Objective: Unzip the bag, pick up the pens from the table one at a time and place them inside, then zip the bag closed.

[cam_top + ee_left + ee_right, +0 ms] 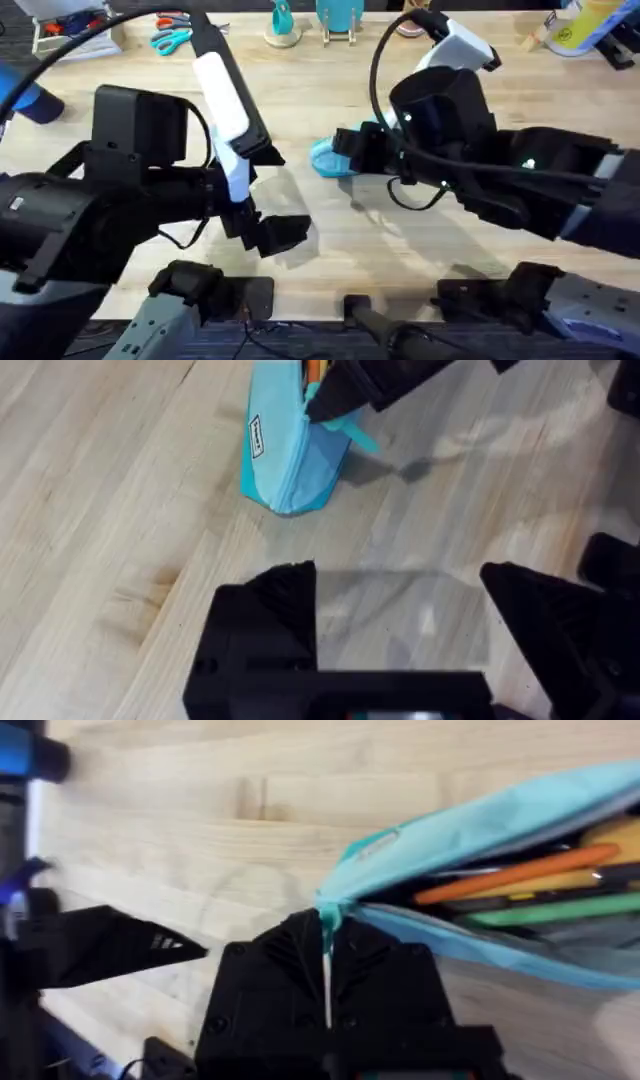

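Note:
My left gripper should go to the bag and take hold of its loose, closed end (325, 160) (297, 488), because my right gripper is holding the zipper pull and the bag needs to be steadied for zipping.
The light blue bag (323, 158) lies mid-table, its zipper open at the near end. In the right wrist view the bag (480, 820) gapes, and an orange pen (520, 872) and a green pen (560, 910) lie inside it. My right gripper (328, 955) is shut on the zipper pull at the bag's end; overhead it (352, 148) sits at the bag's right side. My left gripper (275, 235) hangs open over bare table, short of the bag (285, 455), nothing between its fingers (265, 625). The right gripper's tip (345, 390) shows at the bag's mouth there.
Teal and orange scissors (172, 38) lie at the back left near a white box (70, 30). Teal stands (283, 25) and a yellow bottle (580, 25) line the far edge. Bare wooden table (330, 250) stretches in front of the bag.

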